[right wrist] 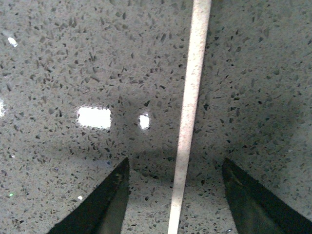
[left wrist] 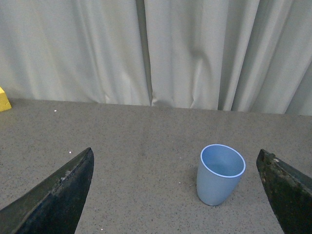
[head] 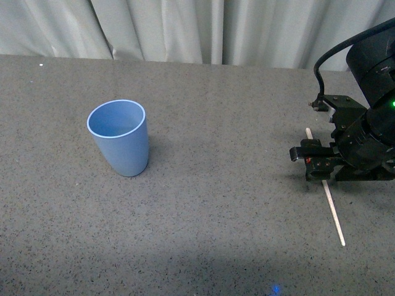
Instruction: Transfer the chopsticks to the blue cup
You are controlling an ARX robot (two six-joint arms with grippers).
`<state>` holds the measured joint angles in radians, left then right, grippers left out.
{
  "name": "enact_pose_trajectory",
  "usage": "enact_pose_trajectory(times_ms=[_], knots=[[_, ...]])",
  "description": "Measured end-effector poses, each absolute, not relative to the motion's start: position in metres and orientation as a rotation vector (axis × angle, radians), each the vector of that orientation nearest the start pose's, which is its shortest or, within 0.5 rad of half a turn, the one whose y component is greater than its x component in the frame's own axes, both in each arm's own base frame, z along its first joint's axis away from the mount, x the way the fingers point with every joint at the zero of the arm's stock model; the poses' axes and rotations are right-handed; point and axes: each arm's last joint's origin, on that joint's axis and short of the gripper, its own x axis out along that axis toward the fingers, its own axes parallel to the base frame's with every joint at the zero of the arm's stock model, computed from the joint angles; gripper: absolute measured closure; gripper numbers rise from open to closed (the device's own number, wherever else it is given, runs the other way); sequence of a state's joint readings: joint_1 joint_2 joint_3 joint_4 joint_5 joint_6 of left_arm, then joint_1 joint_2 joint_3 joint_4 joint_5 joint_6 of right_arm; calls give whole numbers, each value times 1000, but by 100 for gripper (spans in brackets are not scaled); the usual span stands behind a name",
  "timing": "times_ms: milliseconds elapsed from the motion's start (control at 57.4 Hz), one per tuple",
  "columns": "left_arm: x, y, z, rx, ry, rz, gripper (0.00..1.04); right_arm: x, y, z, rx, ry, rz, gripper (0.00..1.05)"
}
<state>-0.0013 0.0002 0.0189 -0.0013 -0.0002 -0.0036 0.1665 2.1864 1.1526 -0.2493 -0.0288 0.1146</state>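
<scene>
Next, my right gripper grabs the pale chopstick by its middle (right wrist: 181,170), which leaves its tip free to enter the blue cup.
The blue cup (head: 118,137) stands upright and empty on the grey speckled table, left of centre; it also shows in the left wrist view (left wrist: 220,173). The pale chopstick (head: 333,209) lies flat on the table at the right. My right gripper (head: 316,163) hangs low right over its middle, open. In the right wrist view the chopstick (right wrist: 189,112) runs between the two spread fingers, touching neither. My left gripper (left wrist: 178,192) is open and empty, well back from the cup, which sits between its fingers in that view. The left arm is not in the front view.
A white curtain (head: 197,28) hangs along the table's far edge. A yellow object (left wrist: 4,100) sits at the edge of the left wrist view. The table (head: 234,123) is grey speckled stone.
</scene>
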Motion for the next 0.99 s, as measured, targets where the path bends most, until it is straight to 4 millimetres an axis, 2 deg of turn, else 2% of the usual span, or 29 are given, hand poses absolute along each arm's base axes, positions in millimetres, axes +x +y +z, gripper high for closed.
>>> enact_pose_trajectory(times_ms=[174,331,540,609,679,766,993], knots=[[97,0,170,-4,-17,-1,7,373,63,46,10,1290,81,76],[97,0,170,-4,-17,-1,7,373,63,47,15,1285,76,103],[97,0,170,-4,-17,-1,7,367,64,56,2,1158,84,104],[97,0,170,-4,-17,-1,7,362,68,77,-26,968,117,104],[97,0,170,-4,-17,-1,7,359,75,107,-23,745,175,104],[97,0,170,-4,-17,-1,7,358,84,132,-12,569,236,104],[97,0,170,-4,-17,-1,7,357,124,164,40,241,506,104]])
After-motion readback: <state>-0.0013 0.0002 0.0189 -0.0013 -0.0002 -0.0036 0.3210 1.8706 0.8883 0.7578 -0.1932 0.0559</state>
